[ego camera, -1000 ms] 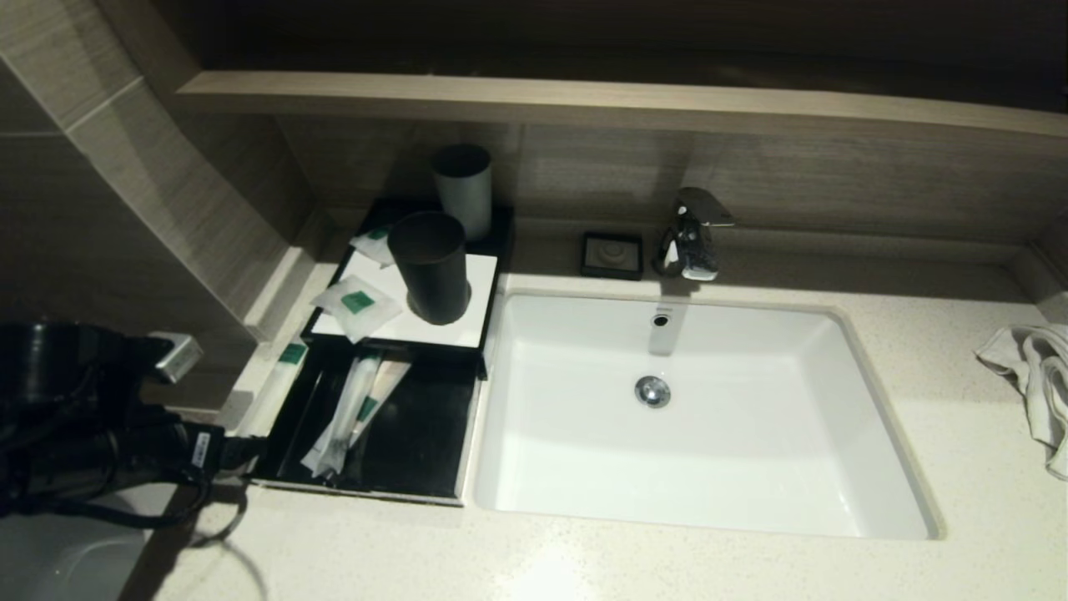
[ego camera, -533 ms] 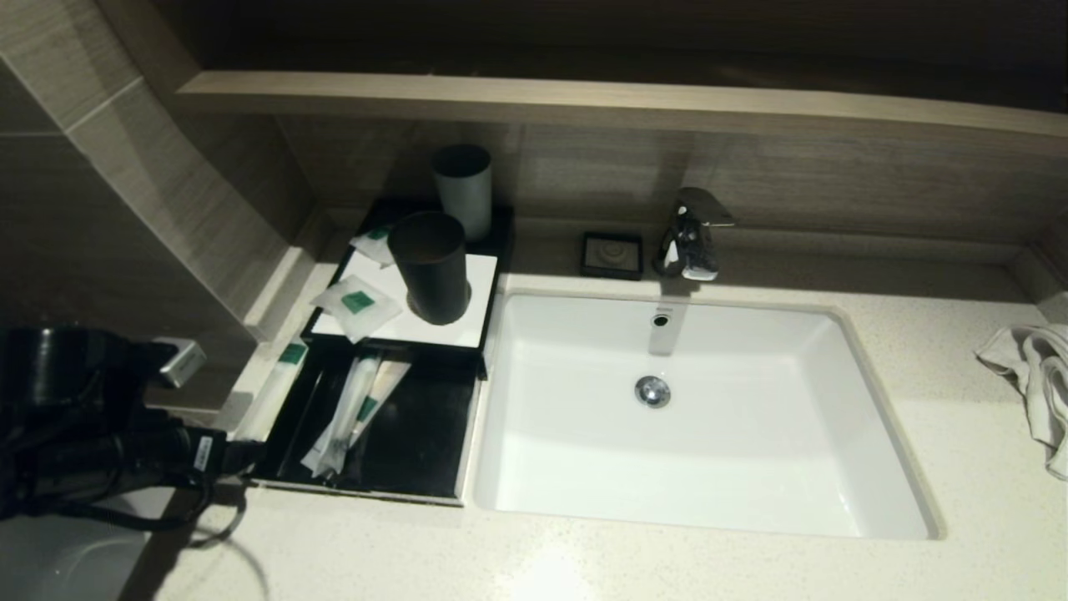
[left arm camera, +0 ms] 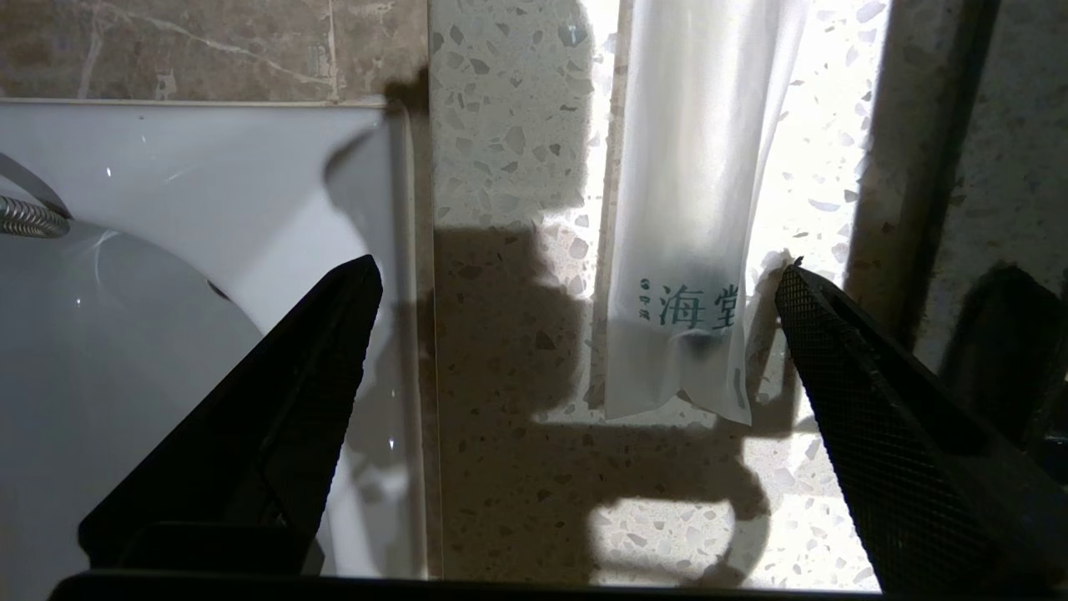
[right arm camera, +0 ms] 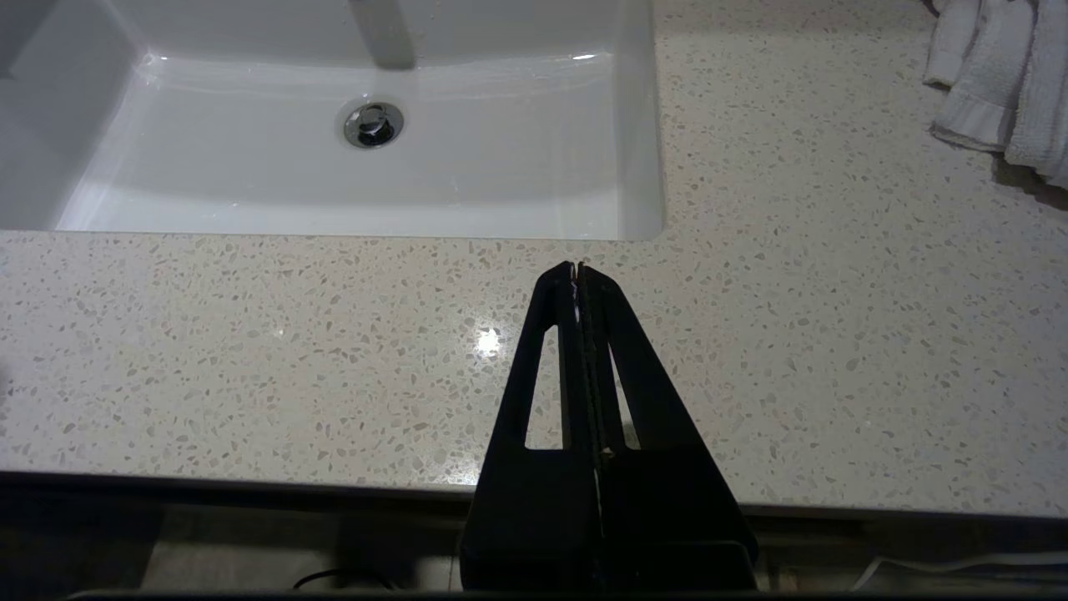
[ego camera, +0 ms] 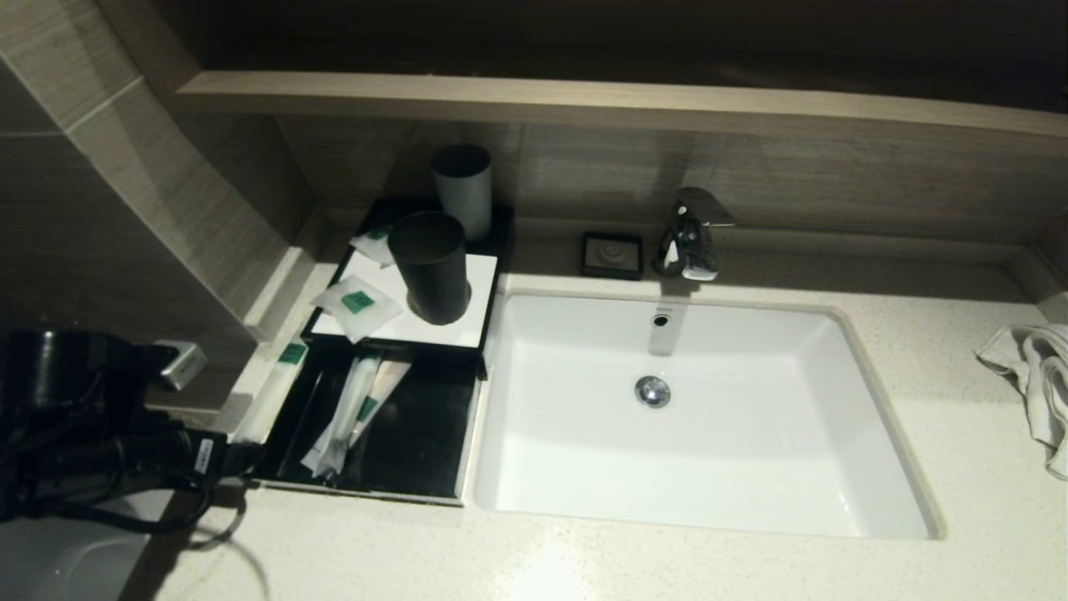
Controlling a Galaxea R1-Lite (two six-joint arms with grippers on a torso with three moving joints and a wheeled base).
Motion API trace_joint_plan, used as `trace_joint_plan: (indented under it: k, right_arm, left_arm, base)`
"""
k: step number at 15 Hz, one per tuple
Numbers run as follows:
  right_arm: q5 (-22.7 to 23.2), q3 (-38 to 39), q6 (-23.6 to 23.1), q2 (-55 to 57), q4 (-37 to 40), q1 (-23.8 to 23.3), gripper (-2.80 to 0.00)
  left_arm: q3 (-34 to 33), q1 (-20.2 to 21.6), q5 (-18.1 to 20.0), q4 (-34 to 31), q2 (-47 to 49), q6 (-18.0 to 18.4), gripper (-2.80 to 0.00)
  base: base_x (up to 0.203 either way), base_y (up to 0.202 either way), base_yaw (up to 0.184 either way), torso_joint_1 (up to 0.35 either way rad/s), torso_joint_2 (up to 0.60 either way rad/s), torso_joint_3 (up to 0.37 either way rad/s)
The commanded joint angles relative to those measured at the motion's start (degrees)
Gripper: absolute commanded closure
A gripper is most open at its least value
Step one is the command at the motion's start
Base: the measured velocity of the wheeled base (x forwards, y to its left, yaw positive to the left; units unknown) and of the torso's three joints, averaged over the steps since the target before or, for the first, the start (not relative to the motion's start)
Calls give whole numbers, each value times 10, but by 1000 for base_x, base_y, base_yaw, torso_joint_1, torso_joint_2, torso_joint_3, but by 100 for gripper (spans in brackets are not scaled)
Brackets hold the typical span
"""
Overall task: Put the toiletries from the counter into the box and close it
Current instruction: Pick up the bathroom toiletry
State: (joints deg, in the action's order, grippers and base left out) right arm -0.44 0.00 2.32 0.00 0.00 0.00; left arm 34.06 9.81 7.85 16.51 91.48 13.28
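The long sachet's near end is between both fingers of my left gripper, down at the counter. My left gripper needs to close now. Closing now would hold the sachet.
The black box with a white top panel stands left of the sink, its drawer pulled out. Long sachets lie in the drawer. One long sachet lies on the counter along the drawer's left side; it also shows in the left wrist view. Two small squarish sachets lie on the top panel. My left gripper is open and empty, low over the counter at the near end of that long sachet, which lies close to one finger. My right gripper is shut and empty above the counter's front edge.
A black cup and a grey cup stand on the box. The white sink fills the middle, with the tap and a small black soap dish behind it. A white towel lies at the far right.
My left arm has sunk slightly towards the counter. Nothing else has moved.
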Motion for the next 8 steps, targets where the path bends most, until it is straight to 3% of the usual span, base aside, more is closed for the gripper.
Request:
trace_joint_plan:
  k: [1,2,8]
  right_arm:
    - [0,0,1,0,0,0,0]
    - [0,0,0,0,0,0,0]
    - [0,0,1,0,0,0,0]
  left_arm:
    - [0,0,1,1,-1,0,-224]
    - [0,0,1,1,-1,0,0]
    - [-5,0,1,1,-4,-1,0]
  base:
    - [0,0,0,0,0,0]
    - [0,0,0,0,0,0]
    - [0,0,0,0,0,0]
